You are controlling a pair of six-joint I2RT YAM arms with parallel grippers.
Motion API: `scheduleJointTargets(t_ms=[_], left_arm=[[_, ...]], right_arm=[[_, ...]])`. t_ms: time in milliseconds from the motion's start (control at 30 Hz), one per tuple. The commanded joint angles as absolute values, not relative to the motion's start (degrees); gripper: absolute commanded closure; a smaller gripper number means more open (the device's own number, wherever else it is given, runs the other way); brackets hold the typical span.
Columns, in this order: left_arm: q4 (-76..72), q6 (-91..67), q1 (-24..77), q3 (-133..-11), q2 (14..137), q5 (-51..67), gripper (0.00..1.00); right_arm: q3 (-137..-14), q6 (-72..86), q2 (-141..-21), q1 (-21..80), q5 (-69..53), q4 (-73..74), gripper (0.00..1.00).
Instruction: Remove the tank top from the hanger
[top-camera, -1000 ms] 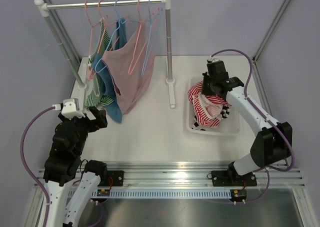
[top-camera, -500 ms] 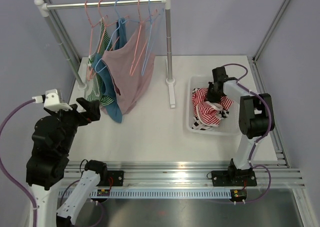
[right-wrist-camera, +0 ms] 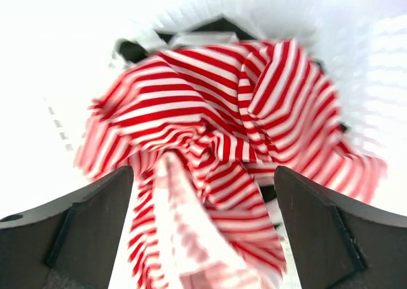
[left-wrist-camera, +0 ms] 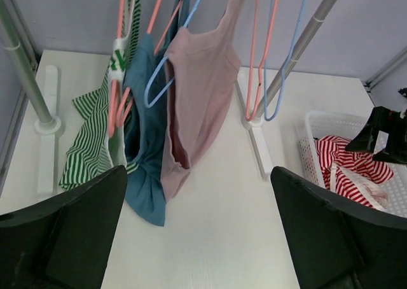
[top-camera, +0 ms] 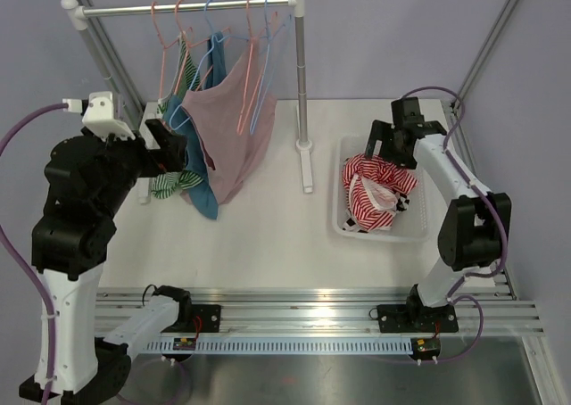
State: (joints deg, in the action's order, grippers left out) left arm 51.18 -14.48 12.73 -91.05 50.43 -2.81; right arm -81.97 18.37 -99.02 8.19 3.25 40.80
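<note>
My left gripper will take hold of the blue hanger by its near arm below the hook (top-camera: 201, 67) (left-wrist-camera: 192, 13). The hanger's hook and far arm then stay free for taking off the tank top.
A pink tank top (top-camera: 234, 128) hangs from hangers (top-camera: 254, 66) on the rail (top-camera: 187, 8), beside a blue one (top-camera: 198, 173) and a green-striped one (top-camera: 169, 184). My left gripper (top-camera: 169, 146) is open, raised just left of these garments and touching none. Its wrist view shows the pink top (left-wrist-camera: 203, 91) and blue top (left-wrist-camera: 143, 142) ahead of the open left gripper (left-wrist-camera: 197, 238). A red-striped tank top (top-camera: 375, 191) lies crumpled in the white basket (top-camera: 415, 231). My right gripper (top-camera: 390, 148) hovers open over the red-striped top (right-wrist-camera: 216, 130), nothing between its fingers (right-wrist-camera: 82, 232).
The rack's right post (top-camera: 302, 75) and its foot (top-camera: 307, 169) stand between the garments and the basket. The left post (left-wrist-camera: 28, 79) stands near my left arm. Bare white tabletop (top-camera: 277, 235) lies in front of the rack.
My right gripper opened and let the red-striped top drop into the basket. My left arm rose and moved up toward the hanging garments.
</note>
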Motion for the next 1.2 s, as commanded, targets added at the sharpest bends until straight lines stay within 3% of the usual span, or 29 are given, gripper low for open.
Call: scheduleJointTargets(t_ms=[0,167,300,400,500,733,1067,1133,1167], left_arm=[[48.5,-10.8,12.8,-97.2,55.4,1.4,0.01],[43.5,-7.3,12.8,-102.7,61.2,2.7,0.01],[38.9,-4.5,12.8,-104.8,66.4,5.6,0.01],[35.4,-2.9,12.7,-106.7,70.3,6.9,0.01],[34.3,-2.2,12.7,-109.2,75.0,6.5,0.01],[36.6,-1.0,12.1,-120.5,87.4,5.5,0.13],[41.9,2.6,11.3,-129.5,99.1,5.8,0.22],[42.8,2.8,11.0,-130.9,101.0,5.8,0.25],[43.2,2.9,11.0,-131.3,101.4,6.2,0.31]], right_arm=[[-86.2,15.6,-91.0,8.2,5.1,45.4,0.01],[-82.7,15.4,-79.2,8.2,-3.7,44.7,0.01],[-77.2,16.1,-70.1,8.2,-20.2,39.9,0.02],[-72.3,19.1,-62.9,8.2,-25.7,36.8,0.04],[-69.8,20.4,-57.9,8.3,-27.4,37.7,0.05],[-66.5,21.1,-49.1,8.3,-33.0,39.3,0.06],[-65.5,21.6,-44.4,8.3,-38.2,40.3,0.06],[-65.5,22.0,-43.9,8.3,-38.9,39.8,0.06],[-65.5,22.2,-43.7,8.3,-39.8,39.6,0.06]])
